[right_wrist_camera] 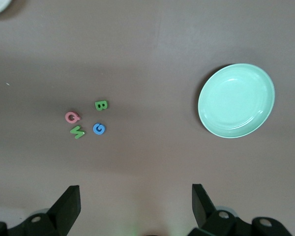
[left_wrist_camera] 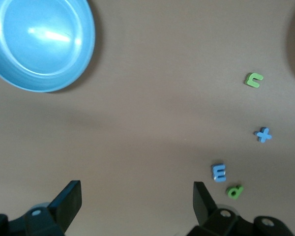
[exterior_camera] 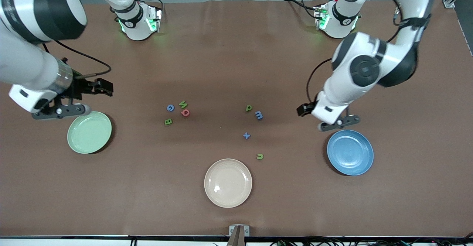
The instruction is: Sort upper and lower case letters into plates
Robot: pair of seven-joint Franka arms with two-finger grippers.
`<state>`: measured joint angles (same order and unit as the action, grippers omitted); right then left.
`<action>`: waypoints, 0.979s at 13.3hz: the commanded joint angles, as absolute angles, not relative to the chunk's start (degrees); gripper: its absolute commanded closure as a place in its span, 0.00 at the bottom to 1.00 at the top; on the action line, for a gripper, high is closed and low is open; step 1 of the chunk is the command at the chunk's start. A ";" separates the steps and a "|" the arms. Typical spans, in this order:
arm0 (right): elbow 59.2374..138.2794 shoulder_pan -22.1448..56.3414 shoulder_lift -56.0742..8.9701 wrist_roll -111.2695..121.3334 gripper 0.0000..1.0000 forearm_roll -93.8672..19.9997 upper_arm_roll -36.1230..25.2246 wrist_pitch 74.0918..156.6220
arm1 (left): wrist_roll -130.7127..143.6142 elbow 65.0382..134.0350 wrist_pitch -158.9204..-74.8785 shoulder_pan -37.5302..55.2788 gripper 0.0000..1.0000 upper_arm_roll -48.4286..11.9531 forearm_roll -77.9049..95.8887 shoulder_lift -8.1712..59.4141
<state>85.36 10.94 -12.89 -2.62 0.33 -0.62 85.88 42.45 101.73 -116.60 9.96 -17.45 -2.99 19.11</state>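
I need to pick up the blue m next by its spine and the ends of its legs with my left gripper, to sort the lower case letters onto the blue plate point(exterior_camera: 350, 152) point(left_wrist_camera: 39, 39).
The pale mint green plate point(exterior_camera: 89, 132) lies toward the right arm's end of the table and is empty; it also shows in the right wrist view point(right_wrist_camera: 236, 100). The blue plate point(exterior_camera: 350, 152) lies toward the left arm's end and is empty; it also shows in the left wrist view point(left_wrist_camera: 39, 42). Upper case letters lie together: blue G point(exterior_camera: 170, 108), green W point(exterior_camera: 183, 103), red Q point(exterior_camera: 185, 112), green B point(exterior_camera: 168, 121). Lower case letters: green p point(exterior_camera: 248, 108), blue m point(exterior_camera: 259, 115), blue x point(exterior_camera: 246, 136), green n point(exterior_camera: 259, 156). My right gripper point(exterior_camera: 63, 110) is open and empty over the table by the green plate's rim. My left gripper point(exterior_camera: 338, 121) is open and empty by the blue plate's rim.
A cream-beige plate point(exterior_camera: 228, 183) lies empty near the front camera's edge, mid-table, just nearer than the green n. The robot bases stand along the table's edge farthest from the front camera. Brown bare table lies between the letter groups and the plates.
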 commanded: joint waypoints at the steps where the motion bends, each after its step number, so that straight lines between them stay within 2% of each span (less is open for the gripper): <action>1: 91.55 13.96 -14.50 -4.04 0.00 -0.35 -0.88 92.68 | 50.42 101.34 -120.92 13.35 0.00 -17.31 -6.59 23.71; 6: 106.67 17.04 -14.76 -5.89 0.00 -3.43 -0.88 114.65 | 63.34 101.34 -131.64 19.67 0.04 -17.14 -7.38 32.41; 7: 110.09 17.49 -14.85 -5.89 0.00 -3.51 -0.88 119.66 | 66.41 101.34 -134.27 20.99 0.09 -17.05 -8.43 34.43; 8: 113.35 18.10 -14.94 -6.32 0.00 -3.52 -0.88 124.49 | 69.32 100.90 -135.43 21.88 0.20 -17.05 -10.53 36.28; 9: 115.64 18.98 -14.94 -8.76 0.00 -3.52 -0.88 127.76 | 71.96 100.72 -135.79 22.41 0.25 -17.05 -12.37 37.52; 13: 122.25 20.39 -16.43 -11.60 0.00 -3.52 -0.88 138.58 | 79.18 97.74 -136.14 24.70 0.36 -17.05 -13.71 41.74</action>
<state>118.76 19.91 -17.04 -10.80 -2.42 -0.53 134.61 75.94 100.52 -136.23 23.71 -17.41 -12.41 39.96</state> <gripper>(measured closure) 0.000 0.313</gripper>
